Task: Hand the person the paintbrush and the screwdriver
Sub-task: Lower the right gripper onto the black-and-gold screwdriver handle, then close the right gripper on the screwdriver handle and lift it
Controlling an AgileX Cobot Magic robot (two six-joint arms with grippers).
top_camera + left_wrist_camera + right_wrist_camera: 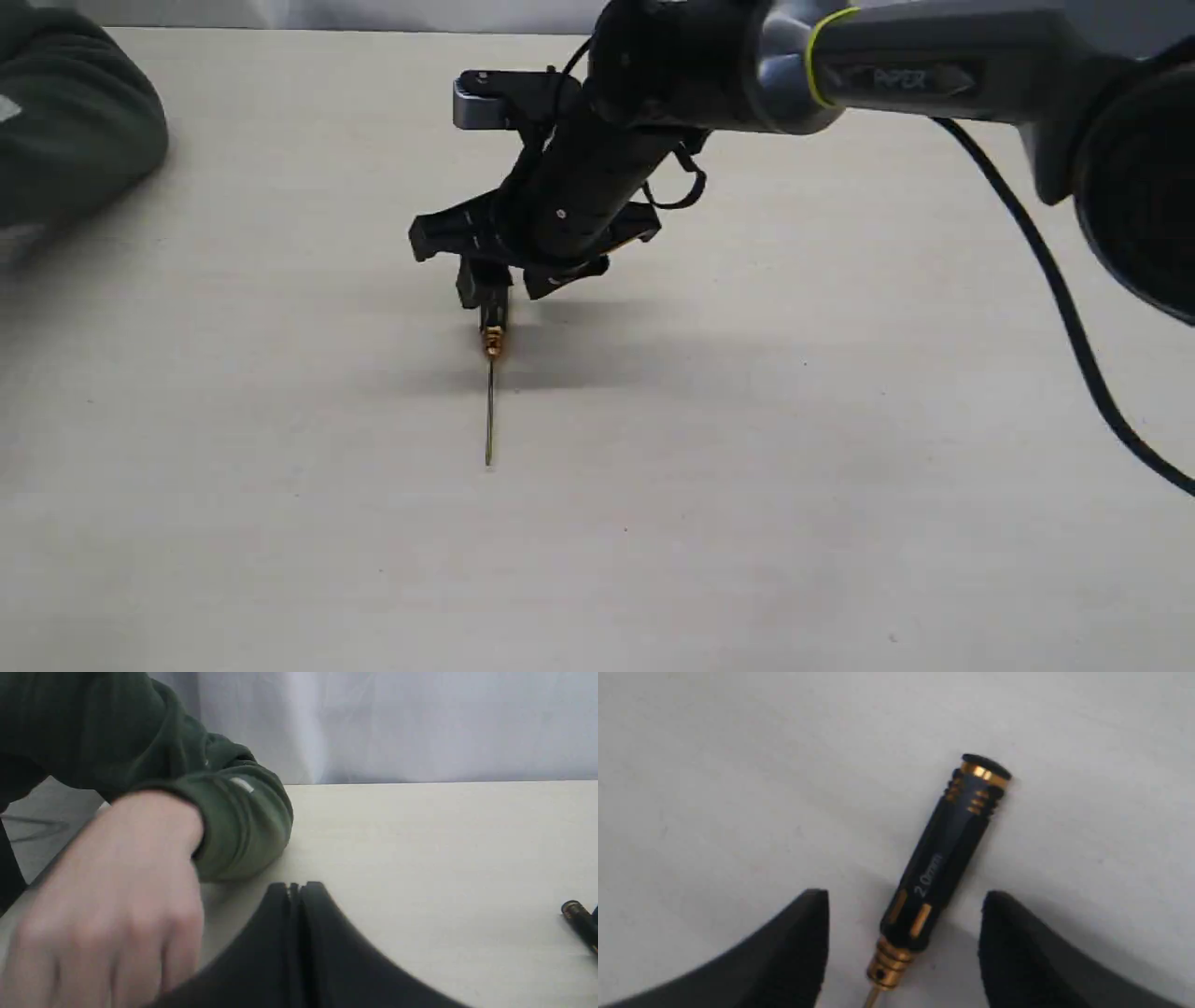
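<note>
My right gripper should move lower before it closes on the screwdriver handle [493, 308] [942, 851]. Its fingers are above the handle, short of its printed middle, so they would miss a firm hold if they closed now.
The screwdriver [492, 342] lies flat on the table, black handle with gold collar, thin shaft pointing toward the front edge. My right gripper [518, 280] hangs low over its handle, open, one finger on each side of the handle [943, 858] and neither touching it. In the left wrist view my left gripper [295, 887] is shut with nothing between its fingers. The person's bare hand [117, 896] and dark green sleeve [233, 826] are close beside it. The sleeve [65, 121] also shows at the far left of the table. The paintbrush is out of view.
The pale table [747, 523] runs wide around the screwdriver. A black cable [1064, 308] hangs from the right arm on the right. A white curtain [397, 723] stands behind the table's far edge.
</note>
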